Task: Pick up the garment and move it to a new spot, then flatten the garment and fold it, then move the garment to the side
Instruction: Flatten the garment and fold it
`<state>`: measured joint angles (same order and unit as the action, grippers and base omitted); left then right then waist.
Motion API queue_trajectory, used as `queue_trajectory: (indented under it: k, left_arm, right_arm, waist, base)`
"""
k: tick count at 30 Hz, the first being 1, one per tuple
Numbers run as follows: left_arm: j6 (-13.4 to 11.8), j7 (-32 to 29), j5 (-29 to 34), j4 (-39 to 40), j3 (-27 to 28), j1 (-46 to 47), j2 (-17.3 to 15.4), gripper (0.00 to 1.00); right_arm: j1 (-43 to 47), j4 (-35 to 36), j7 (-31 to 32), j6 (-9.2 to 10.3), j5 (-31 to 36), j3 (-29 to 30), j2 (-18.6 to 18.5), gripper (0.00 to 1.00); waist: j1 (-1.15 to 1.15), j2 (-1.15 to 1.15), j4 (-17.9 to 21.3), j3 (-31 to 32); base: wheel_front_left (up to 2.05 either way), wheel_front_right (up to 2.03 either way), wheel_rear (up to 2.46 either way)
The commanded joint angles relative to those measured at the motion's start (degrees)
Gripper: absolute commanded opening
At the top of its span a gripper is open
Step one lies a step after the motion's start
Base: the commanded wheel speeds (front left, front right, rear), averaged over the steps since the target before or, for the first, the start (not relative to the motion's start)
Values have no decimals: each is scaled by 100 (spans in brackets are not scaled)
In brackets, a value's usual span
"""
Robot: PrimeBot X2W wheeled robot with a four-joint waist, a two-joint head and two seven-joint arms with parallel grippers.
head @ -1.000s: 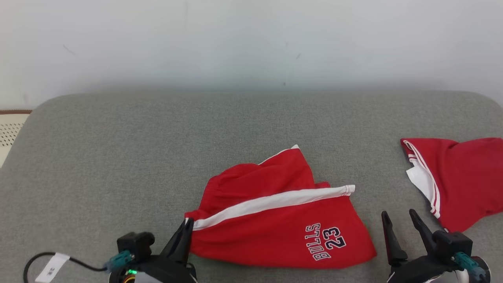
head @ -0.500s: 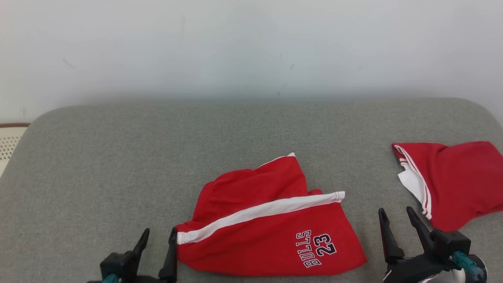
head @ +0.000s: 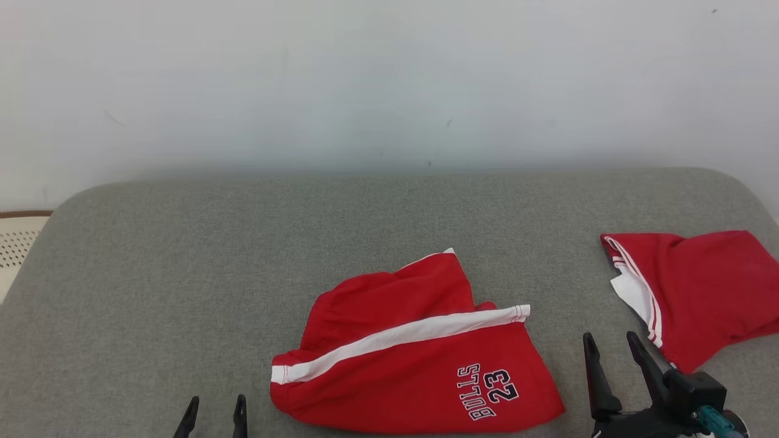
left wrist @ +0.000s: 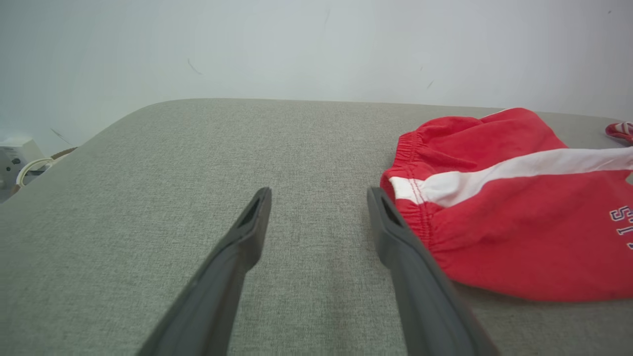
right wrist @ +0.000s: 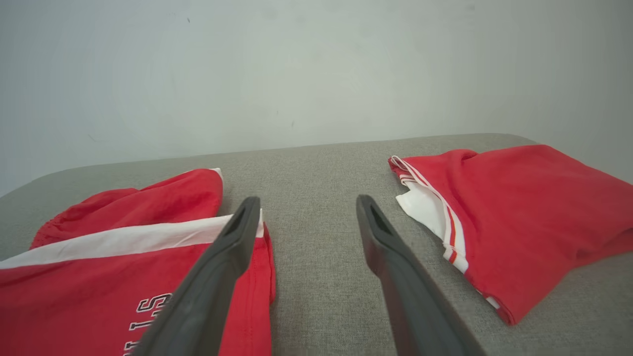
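Observation:
I should use my left gripper next to grab the garment by the waistband end of its white stripe (head: 280, 373), because a fold stands up there while the lettered panel (head: 438, 390) lies flat.
The garment (head: 414, 365), red shorts with a white side stripe and "BULLS 23" lettering, lies loosely folded on the grey cushion (head: 243, 255), near the front centre. My left gripper (head: 217, 409) stands open just left of the waistband corner, apart from it and holding nothing. In the left wrist view the garment (left wrist: 494, 222) lies right of the left gripper (left wrist: 319, 198), close beside its right finger. My right gripper (head: 610, 338) is open and empty to the right of the shorts' hem. The right wrist view shows the garment (right wrist: 99, 277) at the lower left of the right gripper (right wrist: 306, 201).
A second red garment (head: 700, 292) with white trim lies at the cushion's right end, and the right wrist view has this second red garment (right wrist: 519, 212) right of the fingers. A pale wall (head: 389, 79) rises behind the cushion. A perforated white object (head: 15, 243) sits off the left edge.
My left gripper has opened, let go of the shorts' waistband corner and drawn back toward me. The shorts have settled flat. The head camera has tilted, shifting the whole picture downward.

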<state>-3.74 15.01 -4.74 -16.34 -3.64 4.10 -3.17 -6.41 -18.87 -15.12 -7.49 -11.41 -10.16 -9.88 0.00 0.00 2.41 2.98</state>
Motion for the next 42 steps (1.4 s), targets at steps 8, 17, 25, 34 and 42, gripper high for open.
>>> queue_trajectory:
  k: [8, 17, 25, 34, 42]
  left_arm:
    - [-78, 23, 249, 192, 35, -355, 15, 100]
    - [-132, 23, 290, 195, 2, -431, 20, 100]
    - [112, 23, -53, 259, -93, -293, 27, 100]
    - [659, 23, -643, 241, -402, 129, 24, 100]
    - [986, 23, -1152, -299, -516, 598, 24, 100]
  right_arm:
    - [288, 30, 4, 0, 69, 42, 107, 100]
    - [338, 9, 4, 0, 53, 41, 129, 100]
    - [235, -66, 4, 0, -69, -89, 114, 100]
    - [1, -104, 4, 0, -172, -218, 122, 100]
    - [-115, -141, 4, 0, -249, -343, 114, 100]
  waist:
    - [0, 0, -36, 138]
    - [0, 0, -48, 180]
    - [0, 0, -108, 66]
    - [0, 0, -199, -190]
    - [0, 0, -100, -374]
  base:
    - [0, 0, 0]
    - [0, 0, 0]
    - [0, 0, 0]
    - [0, 0, 0]
    - [0, 0, 0]
